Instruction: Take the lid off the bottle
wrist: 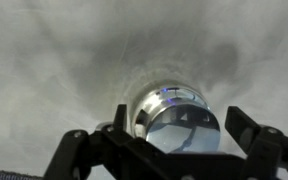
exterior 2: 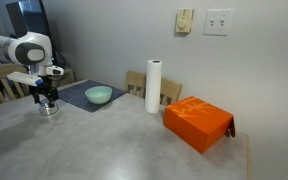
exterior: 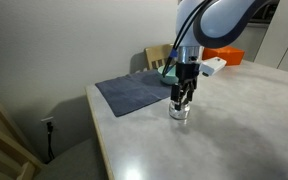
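The gripper next needs to grab the lid's round rim on opposite sides from straight above, with its fingers staying above the bottle's side, to take the lid off the bottle.
The bottle is a short squat silvery glassy jar standing on the grey table, seen in both exterior views (exterior: 180, 112) (exterior 2: 49, 109). In the wrist view its side wall (wrist: 147, 103) shows below the camera. The lid (wrist: 184, 133), a flat round reflective cap, sits on top of it. My gripper (exterior: 183, 98) (exterior 2: 47, 97) hangs straight above the jar with its fingertips down at lid height. In the wrist view the gripper (wrist: 156, 126) is open, with one dark finger on each side of the jar and a gap on both sides.
A dark blue cloth (exterior: 134, 92) lies on the table beside the jar, with a teal bowl (exterior 2: 98, 95) on it. A tall white paper roll (exterior 2: 153, 86) and an orange box (exterior 2: 197, 122) stand farther along. A wooden chair (exterior: 4, 140) stands off the table's edge.
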`<state>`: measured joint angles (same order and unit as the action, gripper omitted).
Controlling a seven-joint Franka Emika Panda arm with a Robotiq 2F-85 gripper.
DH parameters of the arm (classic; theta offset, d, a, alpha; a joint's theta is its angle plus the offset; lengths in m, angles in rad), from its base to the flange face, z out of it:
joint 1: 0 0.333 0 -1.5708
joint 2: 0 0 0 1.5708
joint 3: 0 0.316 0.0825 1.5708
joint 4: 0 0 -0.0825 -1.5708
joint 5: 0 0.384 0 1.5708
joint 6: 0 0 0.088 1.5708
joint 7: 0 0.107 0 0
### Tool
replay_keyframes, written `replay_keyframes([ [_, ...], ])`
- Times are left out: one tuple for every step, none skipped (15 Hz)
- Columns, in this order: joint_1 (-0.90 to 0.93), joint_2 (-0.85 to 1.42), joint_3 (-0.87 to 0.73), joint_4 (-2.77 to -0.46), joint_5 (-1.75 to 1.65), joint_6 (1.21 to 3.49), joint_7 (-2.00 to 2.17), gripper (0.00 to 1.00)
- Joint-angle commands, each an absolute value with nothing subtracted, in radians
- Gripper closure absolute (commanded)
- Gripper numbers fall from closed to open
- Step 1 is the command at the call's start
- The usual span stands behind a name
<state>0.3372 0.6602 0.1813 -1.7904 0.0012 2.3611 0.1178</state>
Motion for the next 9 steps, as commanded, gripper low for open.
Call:
replay_keyframes([
  [0.34, 0.673, 0.183, -1.792, -0.003, 2.404, 0.116, 0.0],
  [0.343, 0.673, 0.18, -1.793, -0.007, 2.413, 0.119, 0.0],
  [0.346, 0.672, 0.179, -1.794, -0.009, 2.421, 0.122, 0.0],
  [0.35, 0.671, 0.176, -1.794, -0.013, 2.429, 0.127, 0.0],
  [0.355, 0.671, 0.173, -1.796, -0.018, 2.437, 0.132, 0.0],
  [0.36, 0.669, 0.169, -1.797, -0.022, 2.443, 0.139, 0.0],
  [0.361, 0.669, 0.168, -1.798, -0.024, 2.447, 0.142, 0.0],
  [0.365, 0.667, 0.165, -1.8, -0.026, 2.45, 0.151, 0.0],
  [0.368, 0.665, 0.161, -1.802, -0.028, 2.454, 0.161, 0.0],
])
